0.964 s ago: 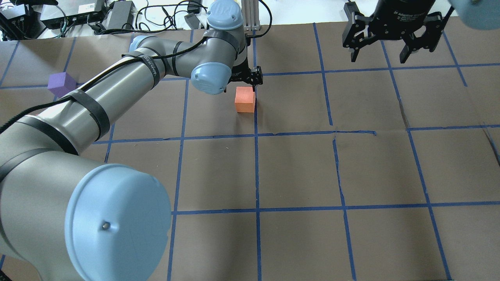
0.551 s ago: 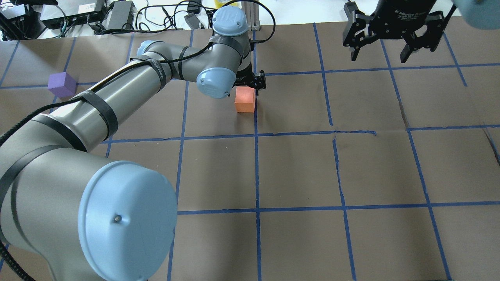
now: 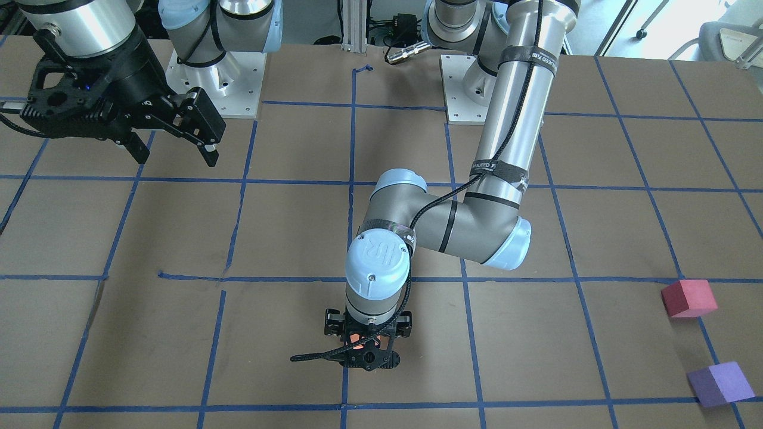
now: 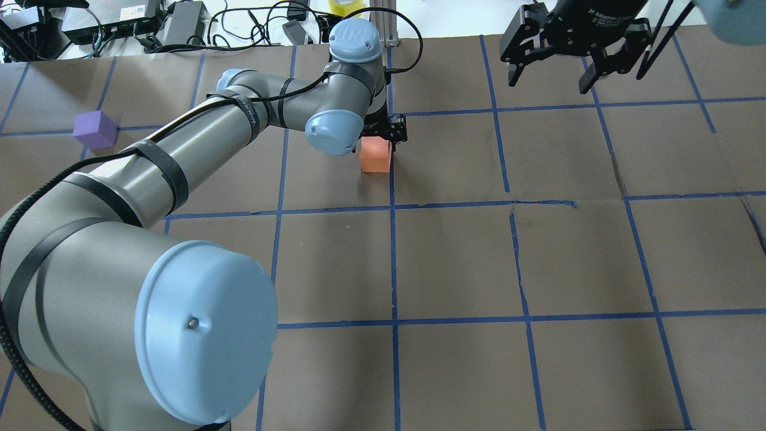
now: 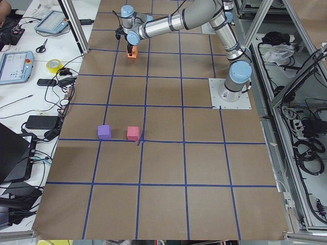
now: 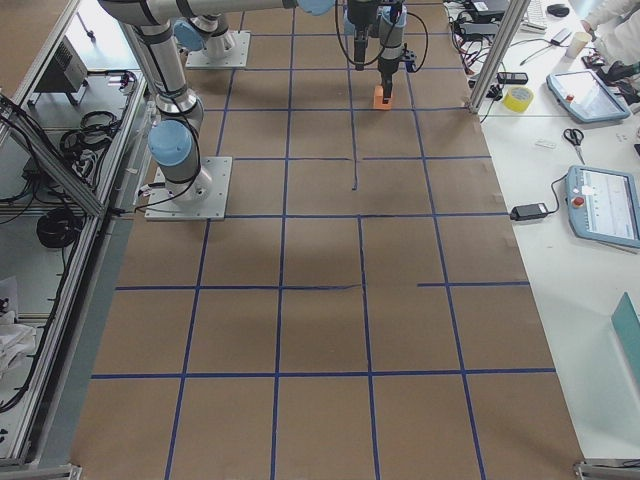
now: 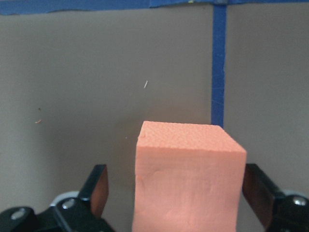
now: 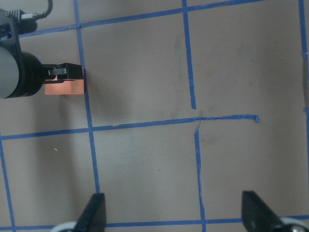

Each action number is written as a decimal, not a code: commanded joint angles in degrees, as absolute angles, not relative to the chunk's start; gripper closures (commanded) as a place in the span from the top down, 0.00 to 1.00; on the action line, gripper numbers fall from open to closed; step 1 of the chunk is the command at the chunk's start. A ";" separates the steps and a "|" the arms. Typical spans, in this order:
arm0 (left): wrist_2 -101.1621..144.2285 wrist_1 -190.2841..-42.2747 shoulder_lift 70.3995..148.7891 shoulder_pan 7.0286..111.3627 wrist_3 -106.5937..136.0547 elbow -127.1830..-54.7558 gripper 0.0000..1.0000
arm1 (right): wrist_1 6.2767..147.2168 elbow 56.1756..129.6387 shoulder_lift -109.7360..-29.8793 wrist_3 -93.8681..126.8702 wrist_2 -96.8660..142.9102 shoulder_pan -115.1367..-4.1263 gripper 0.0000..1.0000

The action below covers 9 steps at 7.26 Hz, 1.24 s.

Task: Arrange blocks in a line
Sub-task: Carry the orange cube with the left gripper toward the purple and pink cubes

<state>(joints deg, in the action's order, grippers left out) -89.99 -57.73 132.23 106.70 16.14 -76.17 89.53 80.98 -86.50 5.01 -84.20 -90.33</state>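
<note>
The orange block should line up with the purple block [image 3: 718,384]. My left gripper will hold the orange block by its opposite sides next.
The orange block [image 4: 375,157] sits by a blue tape line at the table's far middle. My left gripper [image 4: 383,129] is open and low around it. In the left wrist view the block [image 7: 188,179] stands between the fingers [image 7: 99,188] with a gap on each side. The purple block [image 4: 94,129] lies far left. The reddish-pink block [image 3: 688,298] lies beside the purple block [image 3: 718,384]; my left arm hides it in the overhead view. My right gripper [image 4: 547,84] is open and empty, high above the far right.
Brown paper with a blue tape grid [image 4: 394,206] covers the table. Cables and power supplies [image 4: 149,24] lie beyond the far edge. Two arm base plates [image 3: 214,83] are bolted on the robot's side. A side table [image 5: 30,61] holds tablets and a tape roll.
My left gripper has come down over the orange block, its fingers now on either side of it. My right gripper has shifted a little to the left in the overhead view.
</note>
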 commanded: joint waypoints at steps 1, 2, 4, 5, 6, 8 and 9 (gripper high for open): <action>-89.91 -57.48 132.27 106.70 18.54 -76.46 0.09 | 89.30 80.86 -87.36 1.51 -89.79 -90.26 1.00; -90.61 -57.57 131.75 106.70 18.46 -76.55 0.03 | 89.12 81.21 -88.06 -0.94 -90.61 -90.26 1.00; -97.76 -57.31 128.59 104.17 19.24 -75.77 0.00 | 88.94 81.65 -87.89 -1.05 -88.00 -90.26 1.00; -98.95 -57.04 127.28 99.54 21.25 -76.46 0.00 | 89.12 81.65 -87.98 -1.05 -86.15 -90.26 1.00; -98.88 -57.56 126.13 95.40 20.92 -76.46 0.00 | 89.38 81.65 -87.98 -1.84 -89.00 -90.26 1.00; -96.00 -58.01 125.07 85.75 15.87 -76.03 0.00 | 88.60 81.74 -88.07 -2.37 -90.17 -90.26 1.00; -95.37 -58.53 124.55 81.26 9.82 -75.76 0.00 | 88.07 81.74 -88.07 -2.46 -89.74 -90.26 1.00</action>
<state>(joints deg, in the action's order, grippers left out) -96.65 -58.04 125.21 86.99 15.80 -76.09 88.67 81.71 -88.05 -2.32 -89.73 -90.29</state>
